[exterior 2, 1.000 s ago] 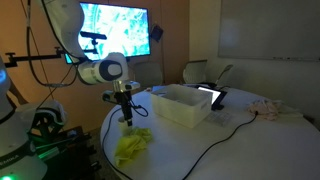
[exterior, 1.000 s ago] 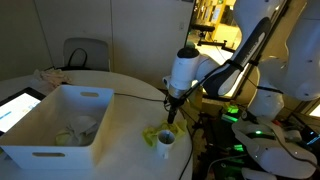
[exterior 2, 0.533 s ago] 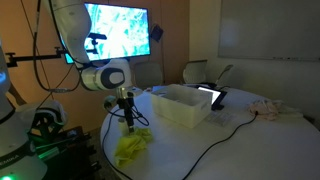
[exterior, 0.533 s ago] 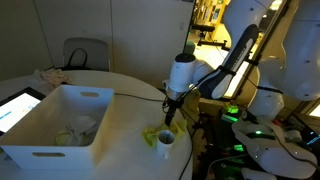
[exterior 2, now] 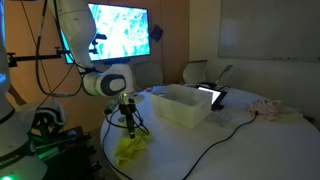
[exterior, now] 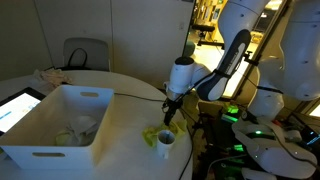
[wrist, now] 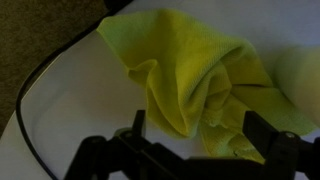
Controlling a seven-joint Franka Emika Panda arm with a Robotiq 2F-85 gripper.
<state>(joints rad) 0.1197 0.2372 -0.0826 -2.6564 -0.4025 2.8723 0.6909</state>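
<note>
The robot's open fingers stop above the raised fold, so the gripper would miss it if it closed now. The gripper needs to go lower first.
A crumpled yellow cloth lies on the white round table near its edge; it shows in both exterior views. My gripper is open, with its two dark fingers on either side of the cloth's lower folds, just above it. In both exterior views the gripper points straight down over the cloth. A small white cup stands against the cloth; the pale blurred shape at the right of the wrist view may be this cup.
A white bin holding a few items stands on the table beside the cloth. A black cable runs across the table. A tablet, a pinkish cloth and a chair lie farther off. The table edge is close.
The arm has lowered over the last second, bringing the open gripper down closer to the yellow cloth. The cloth and cup have not moved.
</note>
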